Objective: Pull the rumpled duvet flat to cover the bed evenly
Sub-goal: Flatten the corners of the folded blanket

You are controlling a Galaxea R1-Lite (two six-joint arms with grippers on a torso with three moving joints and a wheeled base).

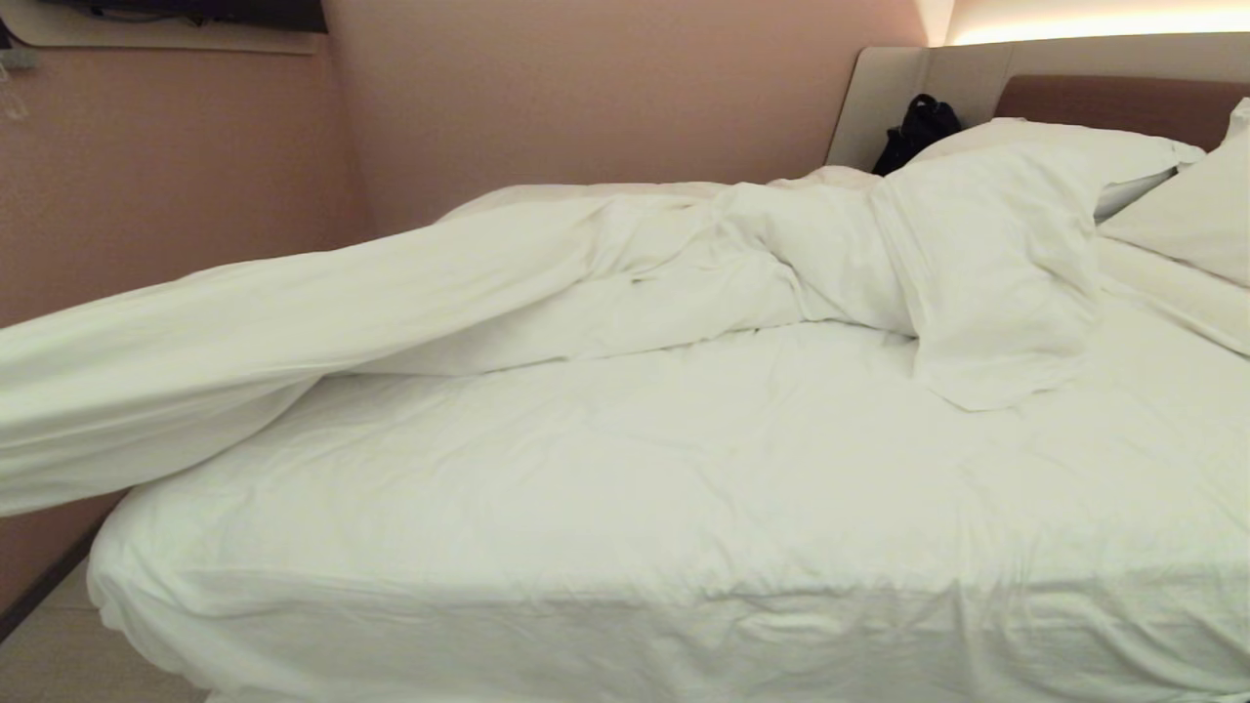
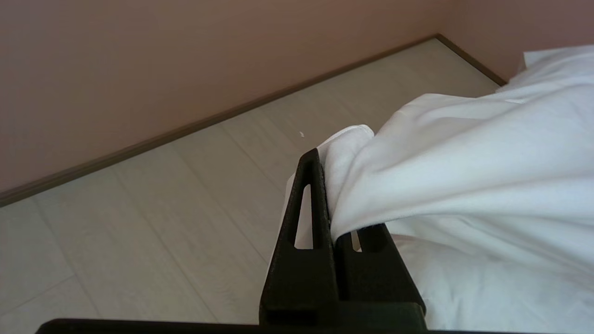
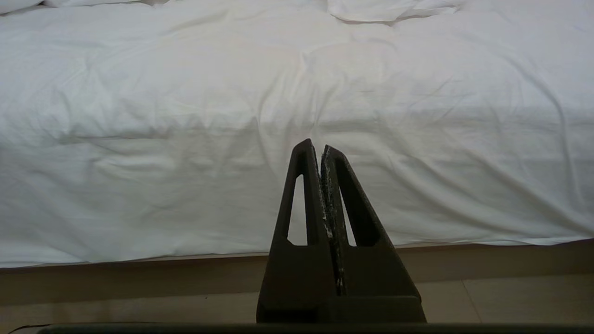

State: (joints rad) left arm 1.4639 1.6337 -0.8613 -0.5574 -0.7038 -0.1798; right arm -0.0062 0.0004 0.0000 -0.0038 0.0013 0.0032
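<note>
The duvet hangs by its edge (image 1: 117, 487) past the bed's near foot corner (image 1: 123, 564), so it is too early to open my left gripper; I should lower the gripper about 14 cm first, to cover that corner.
The white duvet (image 1: 508, 283) lies bunched along the far side of the bed (image 1: 684, 508), with a flap folded over near the pillows. One end is stretched taut off the bed's left end and runs out of the head view. In the left wrist view my left gripper (image 2: 330, 185) is shut on a corner of the duvet (image 2: 464, 162), held in the air over the floor (image 2: 139, 222). My right gripper (image 3: 318, 146) is shut and empty, low in front of the bed's near side (image 3: 297, 116). Neither arm shows in the head view.
Two white pillows (image 1: 1182, 215) lean at the brown headboard (image 1: 1104, 103), with a black bag (image 1: 918, 127) in the corner behind them. A pink wall (image 1: 146, 195) stands close past the bed's left end, leaving a narrow strip of pale floor.
</note>
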